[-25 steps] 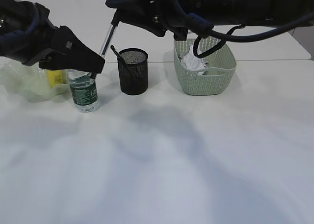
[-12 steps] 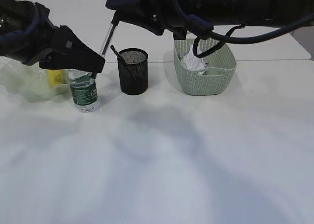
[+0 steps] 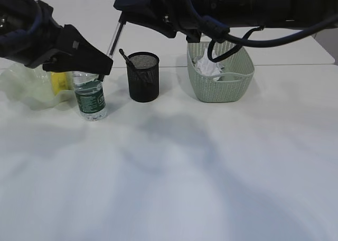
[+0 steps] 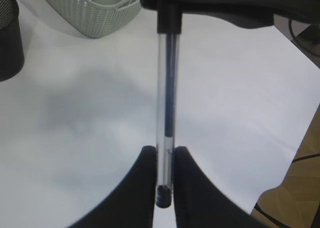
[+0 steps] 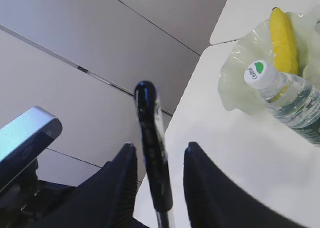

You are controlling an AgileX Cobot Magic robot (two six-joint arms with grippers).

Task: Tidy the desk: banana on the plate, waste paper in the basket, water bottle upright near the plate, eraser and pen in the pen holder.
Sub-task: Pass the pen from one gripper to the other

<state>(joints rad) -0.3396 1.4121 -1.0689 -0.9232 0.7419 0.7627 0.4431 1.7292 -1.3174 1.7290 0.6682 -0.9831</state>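
Note:
The clear pen should be grabbed next by its black grip (image 3: 121, 22) with my right gripper. The pen's lower body then stays free to drop into the pen holder (image 3: 143, 80).
A clear pen (image 3: 114, 43) with a black cap slants in the air above the desk (image 3: 174, 161). My left gripper (image 3: 103, 72) is shut on its lower end (image 4: 166, 88), with the fingers (image 4: 165, 150) pinching the barrel. My right gripper (image 3: 124, 16) stands open around the cap end (image 5: 150, 133), its jaws (image 5: 161, 145) apart from the pen on both sides. The water bottle (image 3: 91, 98) stands upright beside the plate (image 3: 26, 85), which holds the banana (image 3: 59, 82). Waste paper (image 3: 209, 66) lies in the basket (image 3: 219, 72). The eraser is hidden.
The black mesh pen holder (image 3: 143, 76) stands between bottle and basket, with a dark stick-like item (image 3: 125, 58) leaning out of it. Both arms hang over the back of the desk. A seam runs behind the holder.

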